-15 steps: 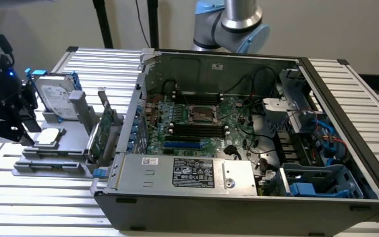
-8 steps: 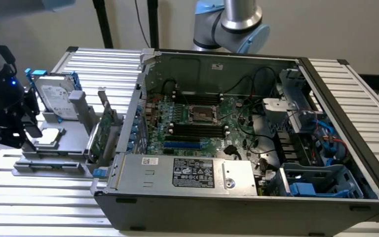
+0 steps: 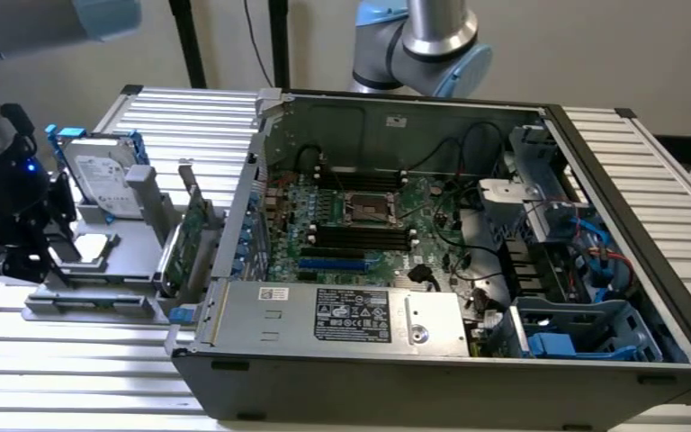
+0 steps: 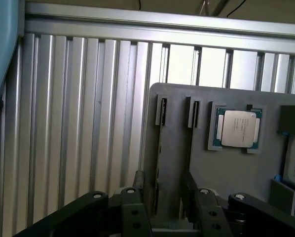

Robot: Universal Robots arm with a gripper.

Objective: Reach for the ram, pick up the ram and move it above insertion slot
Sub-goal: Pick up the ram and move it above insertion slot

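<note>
The fixture's grey holders wrap the ram (image 4: 159,153) at its ends. My gripper will next pick up the ram by the middle of its long sides.
In the wrist view the ram (image 4: 159,153) shows edge-on as a thin dark strip. It stands upright in a slot of the grey fixture (image 4: 236,177). My gripper (image 4: 162,180) is open, over the fixture. In the exterior view my black gripper (image 3: 31,259) hangs at the fixture's end on the exterior view's left, and the ram shows to its right in the fixture's front holders. The black memory slots (image 3: 358,236) lie on the green motherboard (image 3: 430,202) inside the open computer case.
A processor chip (image 4: 236,127) lies in a fixture pocket beside the ram. A hard drive (image 3: 103,180) and a taller green expansion card (image 3: 184,241) stand in the fixture between my gripper and the case wall (image 3: 240,225). A power supply (image 3: 334,315) fills the case's front. A second arm (image 3: 435,40) stands behind.
</note>
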